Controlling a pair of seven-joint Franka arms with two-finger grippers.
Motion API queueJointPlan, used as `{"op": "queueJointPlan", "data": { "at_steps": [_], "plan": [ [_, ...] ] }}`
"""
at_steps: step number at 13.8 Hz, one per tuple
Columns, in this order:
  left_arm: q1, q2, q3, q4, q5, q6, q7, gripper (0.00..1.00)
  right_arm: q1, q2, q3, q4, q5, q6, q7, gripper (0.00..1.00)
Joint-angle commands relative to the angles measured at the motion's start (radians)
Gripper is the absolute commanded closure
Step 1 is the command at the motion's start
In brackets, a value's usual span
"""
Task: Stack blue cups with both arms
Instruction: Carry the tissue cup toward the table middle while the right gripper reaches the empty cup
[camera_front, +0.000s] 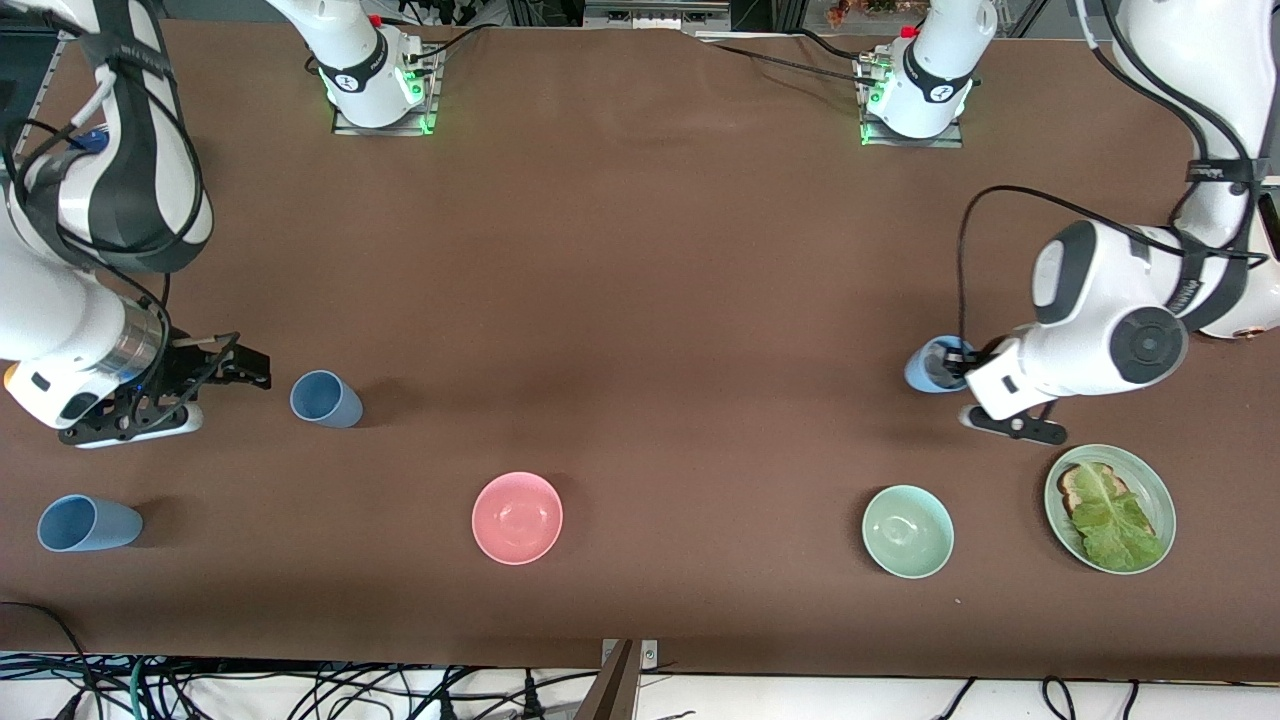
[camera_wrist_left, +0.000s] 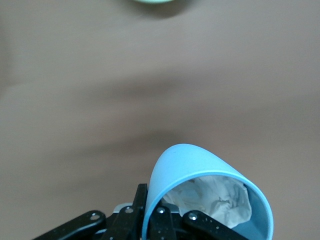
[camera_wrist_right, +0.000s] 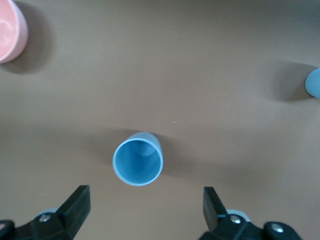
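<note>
The dusty blue cup needs to be stacked into the light blue cup (camera_front: 931, 365), so my right gripper should next grab the dusty blue cup by its open rim (camera_front: 314, 396).
My left gripper (camera_front: 955, 362) is shut on the rim of a light blue cup (camera_front: 930, 366) toward the left arm's end of the table. In the left wrist view one finger is inside and one outside the wall of this cup (camera_wrist_left: 200, 170), which holds crumpled white paper (camera_wrist_left: 220, 197). My right gripper (camera_front: 245, 368) hangs open beside a dusty blue cup (camera_front: 325, 398) that stands upright. The right wrist view shows that cup (camera_wrist_right: 138, 159) ahead of the open right gripper (camera_wrist_right: 145, 207), not between its fingers. A third blue cup (camera_front: 88, 523) lies nearer the front camera.
A pink bowl (camera_front: 517, 517) and a pale green bowl (camera_front: 907, 530) sit near the front edge. A green plate (camera_front: 1160, 495) with toast and lettuce lies just in front of the left hand. Both arm bases stand along the table's top edge.
</note>
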Motion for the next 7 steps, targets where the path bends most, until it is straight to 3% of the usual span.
{"op": "queueJointPlan", "data": {
  "at_steps": [1, 4, 7],
  "plan": [
    [-0.138, 0.037, -0.026, 0.032, 0.004, -0.022, -0.216, 1.00, -0.019, 0.068, 0.005, 0.016, 0.001, 0.066, -0.030, 0.00],
    [-0.325, 0.152, -0.026, 0.177, -0.038, -0.018, -0.491, 1.00, -0.024, 0.127, 0.005, -0.010, 0.006, 0.141, -0.035, 0.00],
    [-0.434, 0.224, -0.026, 0.215, -0.041, -0.011, -0.602, 1.00, -0.025, 0.118, 0.005, -0.105, 0.010, 0.217, -0.031, 0.00]
  ]
}}
